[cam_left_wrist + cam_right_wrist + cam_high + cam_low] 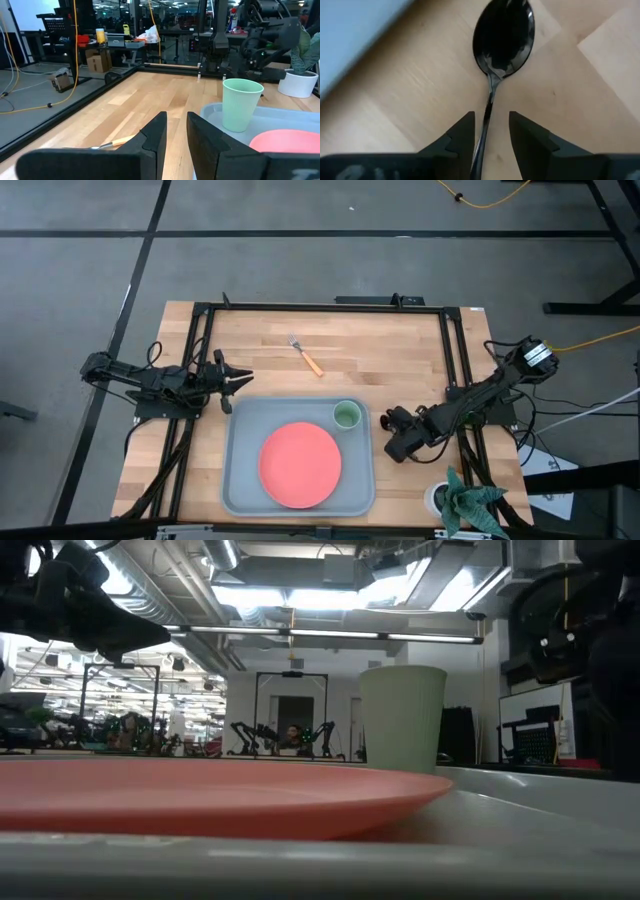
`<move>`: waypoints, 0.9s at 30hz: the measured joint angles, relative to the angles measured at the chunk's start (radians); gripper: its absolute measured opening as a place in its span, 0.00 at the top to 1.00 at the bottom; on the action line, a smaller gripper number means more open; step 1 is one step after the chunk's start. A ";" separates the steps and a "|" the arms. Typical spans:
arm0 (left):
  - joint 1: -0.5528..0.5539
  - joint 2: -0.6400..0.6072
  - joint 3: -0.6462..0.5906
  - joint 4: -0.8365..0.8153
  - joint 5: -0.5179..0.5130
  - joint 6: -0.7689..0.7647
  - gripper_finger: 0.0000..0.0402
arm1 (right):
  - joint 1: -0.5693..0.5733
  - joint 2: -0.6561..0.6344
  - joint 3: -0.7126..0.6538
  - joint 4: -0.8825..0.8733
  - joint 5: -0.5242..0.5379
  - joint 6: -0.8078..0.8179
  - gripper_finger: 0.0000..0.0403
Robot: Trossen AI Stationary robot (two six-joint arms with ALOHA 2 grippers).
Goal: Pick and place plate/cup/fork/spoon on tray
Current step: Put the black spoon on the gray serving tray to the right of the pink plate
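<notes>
The right gripper picks up the dark spoon (504, 37) by its handle (486, 120) next, to set it on the blue-grey tray beside the plate.
The coral-red plate (300, 465) and the pale-green cup (346, 415) stand on the blue-grey tray (240, 480); the low view shows the plate (200, 790) and the cup (402, 720) close up. The fork (306, 356) lies on the bare wood at the far middle. The dark spoon (504, 37) lies on the wood right of the tray, under my right gripper (491, 125). That gripper is open and points down, its fingers on either side of the spoon's handle (489, 102). My left gripper (245, 378) is open and empty by the tray's far left corner.
A white pot with a green plant (462, 500) stands at the table's near right corner, close to my right arm. A black metal frame (320, 308) runs along the table's far, left and right sides. Bare wood lies between the fork and the tray.
</notes>
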 joint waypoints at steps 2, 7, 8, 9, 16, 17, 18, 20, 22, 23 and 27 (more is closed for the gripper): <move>0.000 0.000 0.000 0.000 0.000 0.000 0.83 | 0.000 0.027 0.000 -0.001 -0.024 -0.002 0.69; 0.000 0.000 0.000 0.000 0.000 0.000 0.83 | 0.000 0.065 0.005 -0.003 -0.026 -0.002 0.69; 0.000 0.000 0.000 0.000 0.000 0.000 0.83 | 0.000 0.069 0.005 -0.003 -0.026 0.001 0.69; 0.000 0.000 0.000 0.000 0.000 0.000 0.83 | 0.000 0.072 0.005 -0.003 -0.025 0.005 0.69; 0.000 0.000 0.000 0.000 0.000 0.000 0.83 | 0.000 0.075 0.003 -0.005 -0.011 0.022 0.69; 0.000 0.000 0.000 0.000 0.000 0.000 0.83 | 0.000 0.075 0.003 -0.005 -0.011 0.022 0.69; 0.000 0.000 0.000 0.000 0.000 0.000 0.83 | 0.000 0.075 0.003 -0.005 -0.011 0.022 0.69; 0.000 0.000 0.000 0.000 0.000 -0.002 0.83 | -0.001 0.075 0.002 -0.005 -0.010 0.022 0.71; 0.000 0.000 0.000 0.000 0.000 -0.008 0.83 | -0.001 0.076 0.002 -0.008 -0.007 0.022 0.74; 0.000 0.000 0.000 0.000 0.000 -0.007 0.83 | -0.001 0.076 0.002 -0.010 -0.006 0.023 0.75; 0.000 0.000 0.000 0.000 0.000 -0.007 0.83 | -0.001 0.076 0.002 -0.017 -0.003 0.022 0.83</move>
